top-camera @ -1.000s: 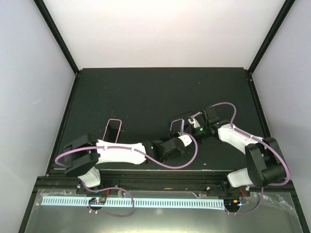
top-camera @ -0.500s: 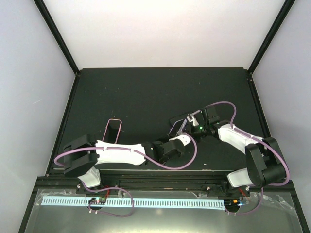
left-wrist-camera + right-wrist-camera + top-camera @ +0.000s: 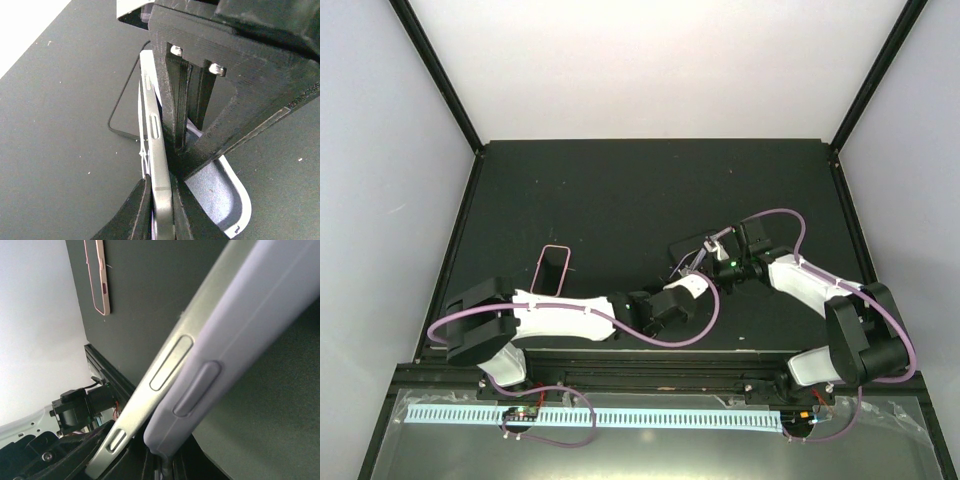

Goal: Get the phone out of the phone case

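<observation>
The phone [image 3: 156, 150] would come out of the phone case if I moved my left gripper sideways now, because my right gripper holds the case's rim.
The phone [image 3: 156, 150], a slim silver-edged slab with side buttons, stands on edge above the mat, partly pulled apart from the pale lavender phone case [image 3: 240, 335]. My left gripper [image 3: 161, 192] is shut on the phone's edge, one dark finger on each face. My right gripper [image 3: 167, 462] is shut on the case's rim, and the phone's silver side [image 3: 165, 370] lies beside it. From above, both grippers meet mid-table, left gripper [image 3: 684, 278] and right gripper [image 3: 713, 260]. The case's white-rimmed corner [image 3: 240, 197] shows behind the phone.
A second, pink-rimmed case [image 3: 553, 268] lies flat on the black mat [image 3: 620, 190] beyond the left forearm. White walls enclose the table on three sides. A black rail [image 3: 650, 370] runs along the near edge.
My left gripper has stayed shut on the phone's edge and drawn slightly leftward. The right gripper has stayed shut on the case.
</observation>
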Robot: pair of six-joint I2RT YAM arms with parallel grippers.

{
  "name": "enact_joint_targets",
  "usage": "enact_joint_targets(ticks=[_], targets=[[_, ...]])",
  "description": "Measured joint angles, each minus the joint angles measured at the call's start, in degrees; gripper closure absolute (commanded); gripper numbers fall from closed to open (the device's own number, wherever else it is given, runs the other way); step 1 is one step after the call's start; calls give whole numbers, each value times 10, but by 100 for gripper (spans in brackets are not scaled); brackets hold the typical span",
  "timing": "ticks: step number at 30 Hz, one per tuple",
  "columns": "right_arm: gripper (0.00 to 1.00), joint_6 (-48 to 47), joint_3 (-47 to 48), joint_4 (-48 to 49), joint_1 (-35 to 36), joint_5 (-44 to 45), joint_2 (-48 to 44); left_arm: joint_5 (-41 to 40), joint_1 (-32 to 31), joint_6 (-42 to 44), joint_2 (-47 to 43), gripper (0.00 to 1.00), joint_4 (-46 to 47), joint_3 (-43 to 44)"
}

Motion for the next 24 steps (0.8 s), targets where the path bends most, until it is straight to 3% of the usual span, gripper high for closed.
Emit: enact_joint_targets(ticks=[11, 24], targets=[[99, -25, 12, -25, 3, 25, -14, 40, 18, -26, -26, 99, 26, -22], [99, -98, 14, -78, 3, 136, -33, 55, 61, -54, -107, 99, 42, -63]])
